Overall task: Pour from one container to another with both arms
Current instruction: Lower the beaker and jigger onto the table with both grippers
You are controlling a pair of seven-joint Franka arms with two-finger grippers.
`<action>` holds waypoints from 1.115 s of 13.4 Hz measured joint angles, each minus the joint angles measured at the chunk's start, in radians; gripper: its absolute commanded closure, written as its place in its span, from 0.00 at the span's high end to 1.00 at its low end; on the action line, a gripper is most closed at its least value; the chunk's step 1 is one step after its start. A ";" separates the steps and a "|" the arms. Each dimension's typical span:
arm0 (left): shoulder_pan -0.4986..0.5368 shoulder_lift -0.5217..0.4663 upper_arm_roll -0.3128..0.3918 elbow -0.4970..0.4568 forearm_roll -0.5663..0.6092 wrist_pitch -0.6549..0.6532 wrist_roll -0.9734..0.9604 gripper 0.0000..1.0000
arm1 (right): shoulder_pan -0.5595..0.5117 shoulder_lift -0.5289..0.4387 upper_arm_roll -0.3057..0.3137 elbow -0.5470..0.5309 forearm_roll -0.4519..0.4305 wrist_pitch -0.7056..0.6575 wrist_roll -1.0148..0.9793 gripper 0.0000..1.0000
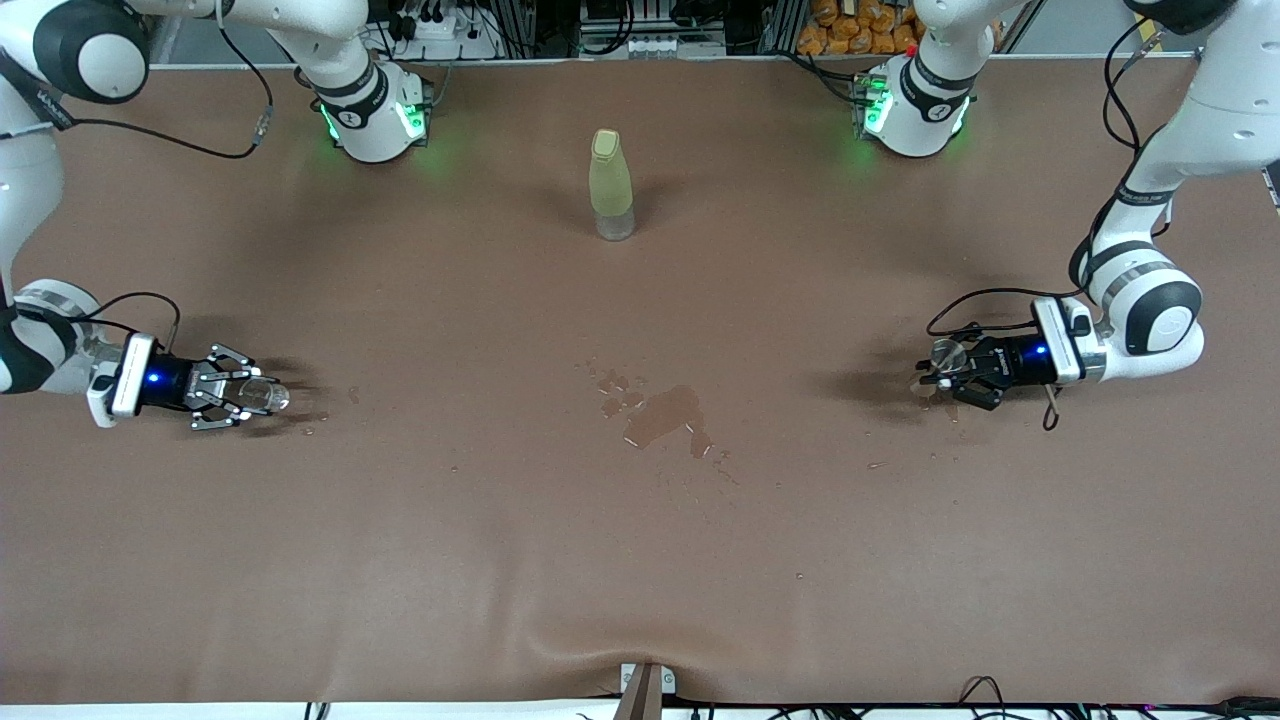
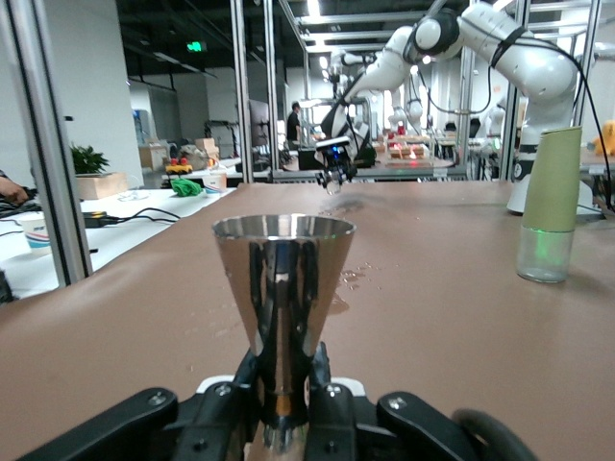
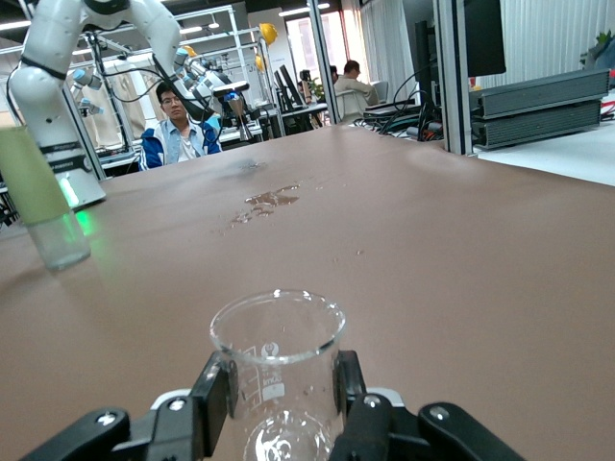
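Note:
My left gripper stays closed on the metal cup (image 1: 947, 355) (image 2: 282, 279) from here and should first lower it about 8 cm until it stands on the tabletop, since it hangs above with its shadow apart and would fall if I let go now.
My left gripper (image 1: 945, 370) is low over the table at the right arm's end, shut on a shiny metal cone-shaped cup (image 1: 947, 355). In the left wrist view the cup (image 2: 282, 279) stands upright with its mouth up, its narrow waist pinched in the left gripper (image 2: 283, 389). At the left arm's end my right gripper (image 1: 243, 394) is low over the table, shut on a clear glass beaker (image 1: 266, 396). The right wrist view shows the beaker (image 3: 277, 351) upright between the black fingers (image 3: 213, 399), with droplets on its inside wall.
A pale yellow-green bottle (image 1: 611, 185) with a clear base stands mid-table, close to the robots' bases. A wet puddle with scattered drops (image 1: 660, 415) darkens the brown cover at the table's middle. A metal bracket (image 1: 645, 685) sits at the table's front edge.

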 measured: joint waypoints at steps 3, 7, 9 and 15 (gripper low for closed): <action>0.035 0.088 -0.001 0.004 0.004 -0.009 0.048 0.00 | 0.000 0.062 0.008 0.007 0.000 0.000 -0.054 0.44; 0.042 0.119 -0.001 0.019 0.010 -0.009 0.048 0.00 | 0.000 0.072 0.011 0.038 0.000 -0.004 -0.058 0.72; 0.058 0.134 0.000 0.029 0.022 -0.009 0.048 0.00 | 0.000 0.072 0.011 0.044 0.000 -0.009 -0.058 0.80; 0.071 0.177 0.020 0.045 0.030 -0.009 0.048 0.00 | 0.000 0.063 0.012 0.079 -0.001 -0.081 -0.026 1.00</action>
